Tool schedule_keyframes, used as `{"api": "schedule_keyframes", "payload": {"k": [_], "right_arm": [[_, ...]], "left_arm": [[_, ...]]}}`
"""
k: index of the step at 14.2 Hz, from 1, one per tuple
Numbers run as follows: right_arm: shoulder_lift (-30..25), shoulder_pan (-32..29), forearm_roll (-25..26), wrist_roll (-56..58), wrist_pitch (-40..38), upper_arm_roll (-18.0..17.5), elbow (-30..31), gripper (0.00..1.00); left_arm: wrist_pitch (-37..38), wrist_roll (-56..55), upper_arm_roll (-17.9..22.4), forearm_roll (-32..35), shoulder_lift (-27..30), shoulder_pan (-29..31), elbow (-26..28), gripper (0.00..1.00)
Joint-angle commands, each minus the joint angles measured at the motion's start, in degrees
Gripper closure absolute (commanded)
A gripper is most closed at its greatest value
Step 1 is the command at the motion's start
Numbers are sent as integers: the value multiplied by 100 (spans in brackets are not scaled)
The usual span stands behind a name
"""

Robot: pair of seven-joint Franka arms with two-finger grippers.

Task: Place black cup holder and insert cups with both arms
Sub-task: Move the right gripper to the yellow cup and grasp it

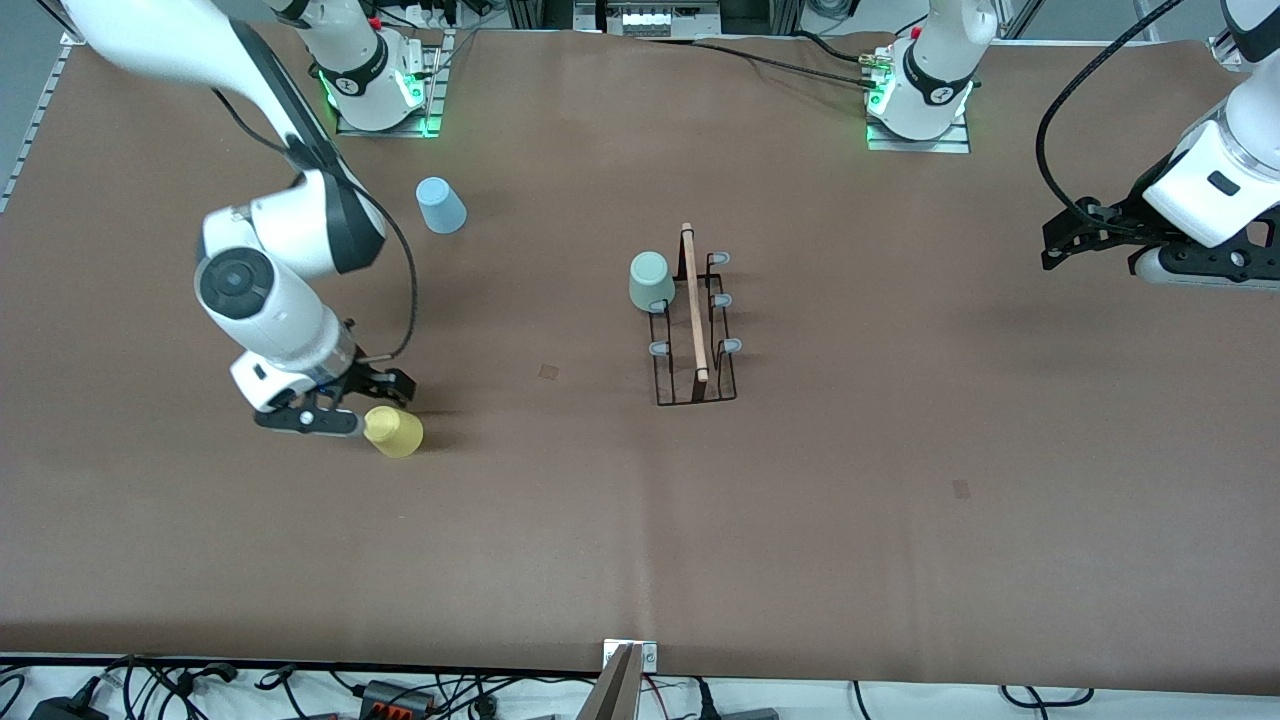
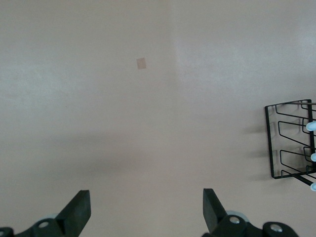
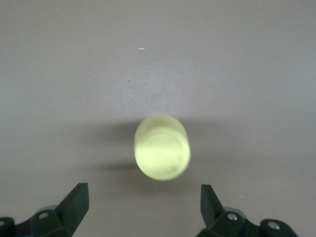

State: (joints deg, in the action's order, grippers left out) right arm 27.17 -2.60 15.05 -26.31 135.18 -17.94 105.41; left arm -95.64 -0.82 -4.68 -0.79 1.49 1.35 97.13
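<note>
My right gripper grabs the cup by its closed bottom end point(image 1: 386, 424) next, to fit the yellow cup into the black cup holder point(image 1: 695, 385).
The black cup holder point(image 1: 695, 385) stands mid-table, its wooden handle point(image 1: 694, 300) pointing away from the front camera. Its end shows in the left wrist view point(image 2: 289, 140). The pale green cup point(image 1: 650, 281) sits on a peg at the holder's farther end, on the side toward the right arm. The yellow cup point(image 1: 396, 432) sits on the table toward the right arm's end. My right gripper point(image 1: 372, 406) is open just beside and above it. The cup point(image 3: 162, 147) lies ahead of the open gripper point(image 3: 143, 202), untouched. The light blue cup point(image 1: 440, 205) stands upside down, farther from the camera. My left gripper point(image 1: 1050, 245) waits open and empty point(image 2: 147, 207) over the left arm's end.
Small tape marks lie on the brown table cover point(image 1: 549, 372) point(image 1: 961, 489); one shows in the left wrist view point(image 2: 141, 63). A camera mount point(image 1: 625, 680) and cables sit at the table's front edge. Both arm bases stand along the back edge.
</note>
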Motion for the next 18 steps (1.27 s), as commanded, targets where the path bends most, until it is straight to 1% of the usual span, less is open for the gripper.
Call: {"api": "schedule_keyframes", "payload": {"k": [1,3,4,6,11,18], "right_arm": [[174,-48,252,12,211,-78,-3,0],[262,-196,699,108,228,-86,-3,0],[271,-267,806,178,228,-87,-12,0],[288,-311,824,424,289,-87,-21,0],[657,-320,842,399,922,-87,-29,0],[780,-320,877,399,1019,-87,-29,0]], "left_arm": [[-25,74,2,-105,45,-3,-1,0],[-25,73,2,-114,45,6,-1,0],[-25,73,-7,-114,53,-3,-1,0],[-25,73,-7,-114,53,6,-1,0],[-8,30,-33,-114,53,-3,-1,0],[-52,21,-33,-123,9,-3,-27,0]]}}
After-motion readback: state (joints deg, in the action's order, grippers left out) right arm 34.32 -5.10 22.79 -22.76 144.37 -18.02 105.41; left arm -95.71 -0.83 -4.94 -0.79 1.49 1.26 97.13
